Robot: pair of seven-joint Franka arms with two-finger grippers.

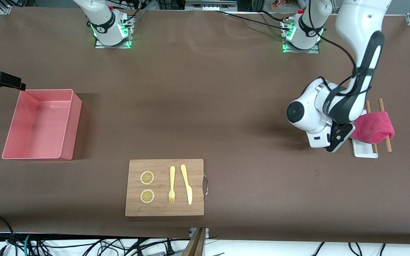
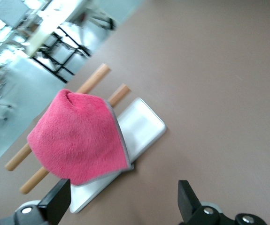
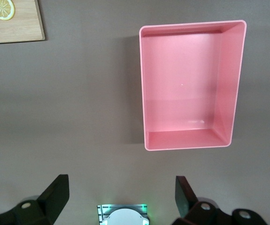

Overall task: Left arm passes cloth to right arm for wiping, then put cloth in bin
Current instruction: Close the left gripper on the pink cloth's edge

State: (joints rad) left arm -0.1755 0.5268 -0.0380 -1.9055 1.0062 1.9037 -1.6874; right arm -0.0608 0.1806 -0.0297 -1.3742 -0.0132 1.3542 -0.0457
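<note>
Next, my left gripper pinches the cloth by its grey edge [image 2: 120,135], so the rest of the cloth [image 2: 81,138] hangs free for the right arm.
The crimson-pink cloth [image 1: 374,126] hangs over two wooden sticks [image 1: 380,105] on a small white tray [image 1: 363,149] at the left arm's end of the table. My left gripper [image 1: 343,137] is low beside it, on the side toward the table's middle. In the left wrist view the cloth [image 2: 78,136] lies just ahead of the left gripper [image 2: 123,204], which is open, with only a tray corner and bare table between its fingers. My right gripper [image 3: 120,199] waits open and empty, high over the table. The salmon-pink bin [image 1: 68,124] stands empty at the right arm's end, and it shows as the bin [image 3: 228,79] under that gripper.
A wooden cutting board [image 1: 162,167] with two lemon slices, a yellow fork and a yellow knife lies near the front camera. My right gripper juts in over the table's edge high above the bin. Brown table spreads between the bin and the tray.
</note>
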